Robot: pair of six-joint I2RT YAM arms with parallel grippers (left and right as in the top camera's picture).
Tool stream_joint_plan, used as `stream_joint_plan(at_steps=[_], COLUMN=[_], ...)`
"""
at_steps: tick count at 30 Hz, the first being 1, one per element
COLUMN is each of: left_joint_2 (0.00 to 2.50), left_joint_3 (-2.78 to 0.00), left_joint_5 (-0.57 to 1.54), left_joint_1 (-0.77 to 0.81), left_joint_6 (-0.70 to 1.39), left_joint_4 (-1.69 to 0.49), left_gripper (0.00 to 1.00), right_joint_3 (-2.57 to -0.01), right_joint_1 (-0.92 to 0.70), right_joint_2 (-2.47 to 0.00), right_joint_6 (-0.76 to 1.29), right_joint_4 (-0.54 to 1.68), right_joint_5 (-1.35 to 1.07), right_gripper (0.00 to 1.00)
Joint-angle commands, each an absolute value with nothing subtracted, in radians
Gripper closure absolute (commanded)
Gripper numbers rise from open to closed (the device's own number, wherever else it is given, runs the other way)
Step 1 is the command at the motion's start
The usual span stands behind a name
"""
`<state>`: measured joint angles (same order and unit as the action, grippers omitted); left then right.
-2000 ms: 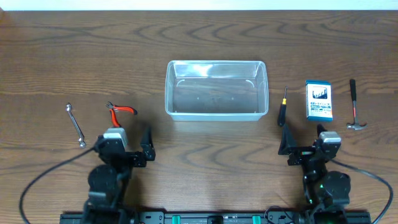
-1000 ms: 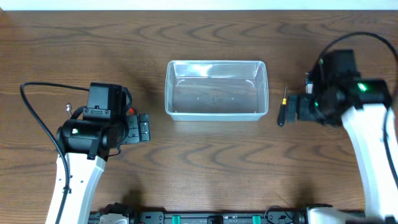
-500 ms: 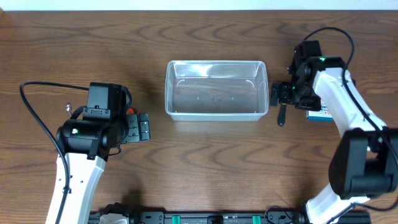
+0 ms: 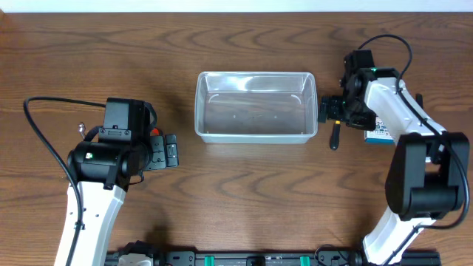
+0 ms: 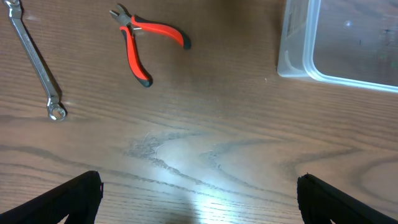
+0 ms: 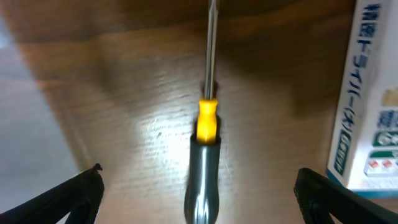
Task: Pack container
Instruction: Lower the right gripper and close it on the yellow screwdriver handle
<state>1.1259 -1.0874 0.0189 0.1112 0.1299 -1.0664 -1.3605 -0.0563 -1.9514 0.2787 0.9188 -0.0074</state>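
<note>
The screwdriver is still too low to close on, as my fingers are above its dark handle and would miss now. My right gripper should lower my fingers first.
The clear plastic container stands empty at the table's middle; its corner shows in the left wrist view and its edge in the right wrist view. My right gripper is open, low over a screwdriver with a yellow collar and dark handle, one finger on each side, not touching it. My left gripper is open and empty above bare wood. Red-handled pliers and a wrench lie beyond it.
A small blue-and-white box lies just right of the screwdriver, partly under my right arm. The container's right wall is close to the left of the screwdriver. Cables trail from both arms.
Both arms moved from their rest at the front edge. The right arm swung left and came down over the screwdriver. The left arm has held still for the last second.
</note>
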Motion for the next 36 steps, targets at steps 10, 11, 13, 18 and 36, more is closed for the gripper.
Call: stream_joint_plan(at_steps=[10,11,13,18,36], left_joint_2=[1.126,1.126,1.126,1.126,1.126], left_joint_3=[-1.105,-1.105,-1.105,-1.105,-1.105], left_joint_5=[0.011,0.011,0.011,0.011,0.011], left_joint_1=[0.105,0.105,0.105,0.105,0.105], left_joint_6=[0.128,0.128,0.128,0.128,0.128], left_joint_4=[-1.069,-1.069,-1.069,-1.069,-1.069], left_gripper=[0.02,0.02,0.02,0.02,0.02], right_joint_3=[-1.378,-1.378,-1.377,-1.377,-1.377], right_joint_1=[-0.048,-0.048,-0.046,-0.044,-0.046], right_joint_2=[-2.049,-2.055,-2.064,-2.075,-2.075], right_joint_6=[0.279,0.279,0.267,0.265,0.265], right_joint_4=[0.893,0.891,0.885,0.883,0.9], right_joint_5=[-0.008,-0.008,-0.008,-0.01,-0.012], right_gripper=[0.01,0.01,0.01,0.01,0.58])
